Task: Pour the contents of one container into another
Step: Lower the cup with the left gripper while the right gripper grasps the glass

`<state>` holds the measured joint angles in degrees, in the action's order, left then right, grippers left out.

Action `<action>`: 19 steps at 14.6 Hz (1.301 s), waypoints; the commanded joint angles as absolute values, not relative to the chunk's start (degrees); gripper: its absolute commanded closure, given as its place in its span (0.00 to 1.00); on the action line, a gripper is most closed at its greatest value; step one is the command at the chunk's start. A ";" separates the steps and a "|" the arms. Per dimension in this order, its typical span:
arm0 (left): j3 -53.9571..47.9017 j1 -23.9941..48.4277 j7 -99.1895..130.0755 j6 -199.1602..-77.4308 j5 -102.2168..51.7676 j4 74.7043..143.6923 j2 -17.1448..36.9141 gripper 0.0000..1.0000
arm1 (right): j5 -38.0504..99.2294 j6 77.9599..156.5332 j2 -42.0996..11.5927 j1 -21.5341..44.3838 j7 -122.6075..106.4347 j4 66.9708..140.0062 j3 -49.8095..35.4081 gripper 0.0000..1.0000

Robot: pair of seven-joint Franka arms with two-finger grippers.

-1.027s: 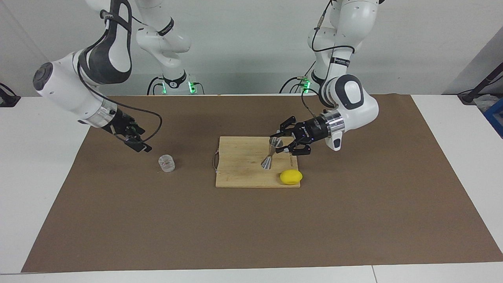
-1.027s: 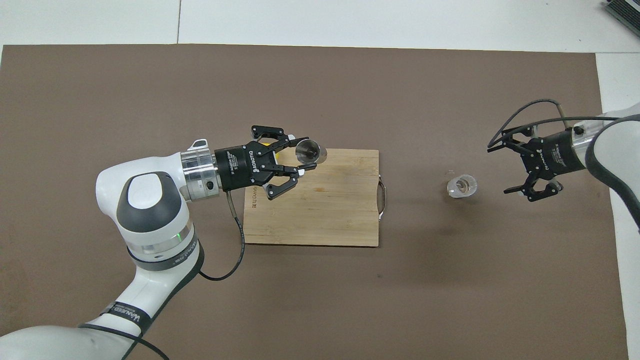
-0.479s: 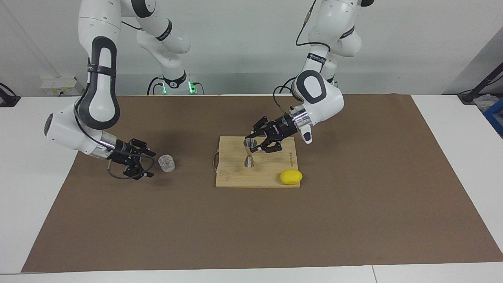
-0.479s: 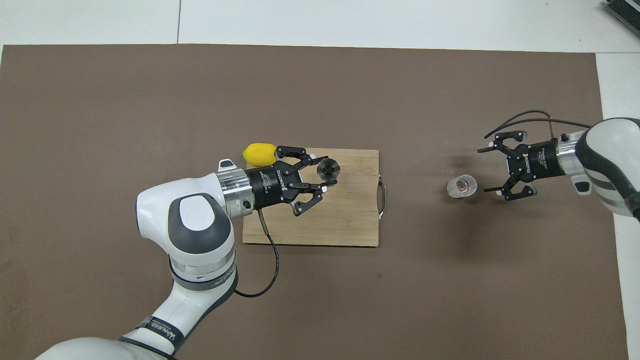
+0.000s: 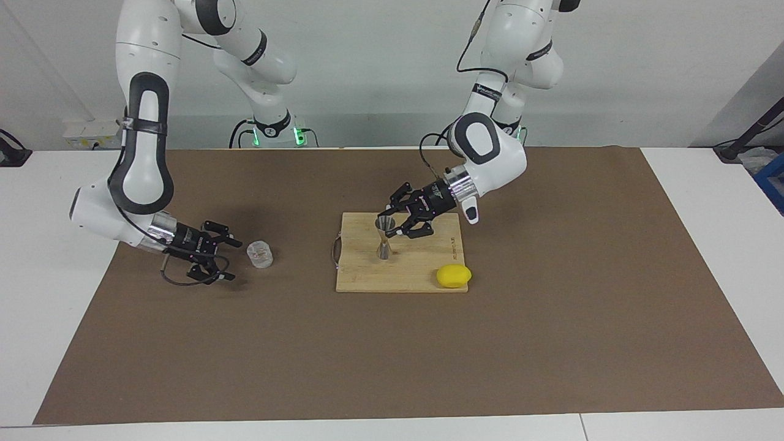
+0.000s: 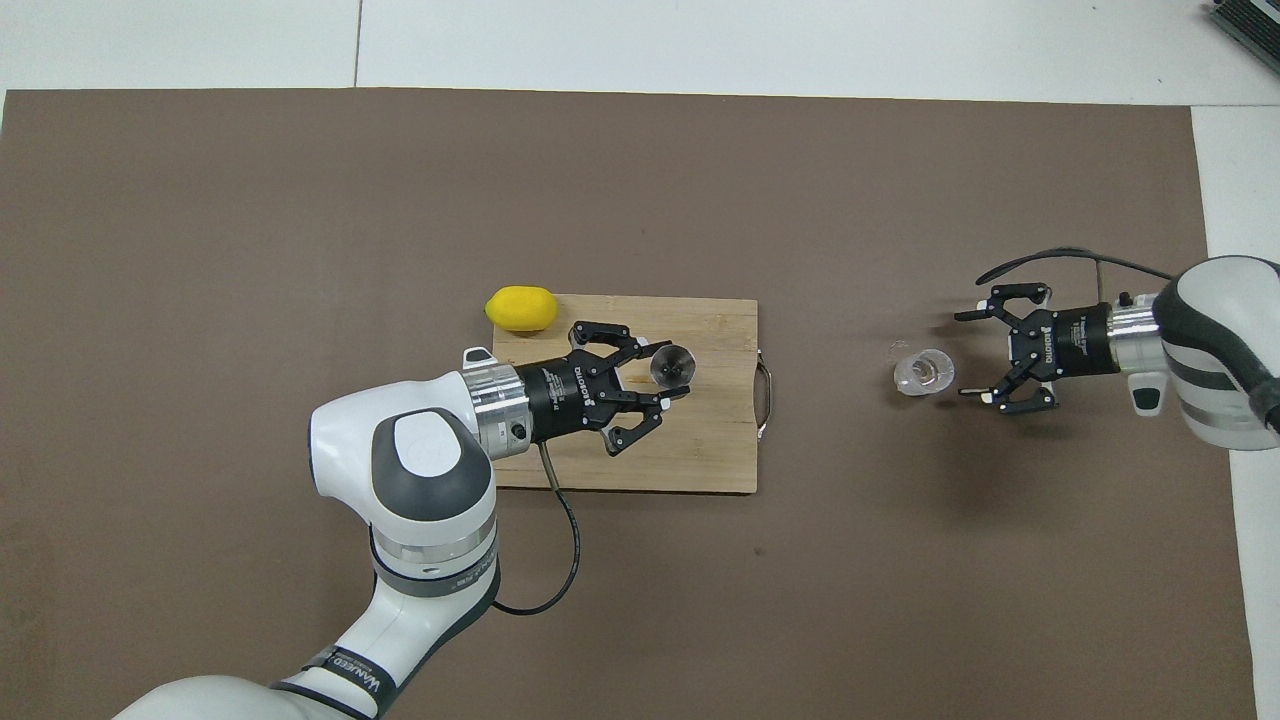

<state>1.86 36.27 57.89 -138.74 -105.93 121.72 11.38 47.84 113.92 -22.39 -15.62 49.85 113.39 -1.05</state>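
The right gripper's fingers stop short of the glass cup's near edge, so they would miss if they closed now. The right gripper needs to move toward the cup first and then close on it.
The small clear glass cup (image 5: 260,254) stands on the brown mat toward the right arm's end of the table; it also shows in the overhead view (image 6: 924,372). My right gripper (image 5: 231,260) is open, low over the mat just beside the cup and apart from it (image 6: 972,356). The steel jigger (image 5: 384,240) stands upright on the wooden cutting board (image 5: 404,277). My left gripper (image 5: 392,223) is shut on the jigger's upper cone (image 6: 671,365), reaching in sideways (image 6: 662,370).
A yellow lemon (image 5: 454,275) lies at the board's corner toward the left arm's end (image 6: 520,308). The board (image 6: 700,450) has a metal handle facing the cup. The brown mat (image 5: 392,355) covers most of the white table.
My left gripper brought the tilted jigger upright and moved it toward the board's middle. My right gripper came down from above to mat height beside the cup.
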 commanded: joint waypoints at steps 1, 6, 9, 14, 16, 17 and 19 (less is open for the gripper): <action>2.64 37.53 57.22 -139.66 -108.19 122.52 11.60 1.00 | 51.93 116.54 -20.31 -14.34 46.76 117.68 -1.32 0.00; 2.64 37.53 57.22 -139.40 -108.89 123.39 12.22 1.00 | 53.79 117.07 -19.86 -12.92 44.21 119.00 -1.32 0.00; 2.72 37.53 57.22 -139.31 -109.34 123.49 12.92 1.00 | 53.79 117.16 -19.86 -12.92 44.21 119.00 -1.32 0.10; 2.72 37.96 57.30 -139.39 -110.48 123.40 12.92 0.00 | 53.88 118.47 -19.78 -12.66 44.21 119.88 -1.41 0.13; 2.72 38.41 57.22 -139.39 -110.48 123.22 12.83 0.00 | 53.88 118.56 -19.69 -12.66 44.21 120.23 -1.41 0.16; 2.64 38.50 57.22 -139.39 -110.48 123.14 12.75 0.00 | 53.88 118.56 -19.69 -12.57 44.30 120.23 -1.41 0.20; 2.72 39.37 57.30 -139.31 -110.48 123.13 11.96 0.00 | 53.88 118.48 -19.69 -12.22 44.56 120.15 -1.41 0.36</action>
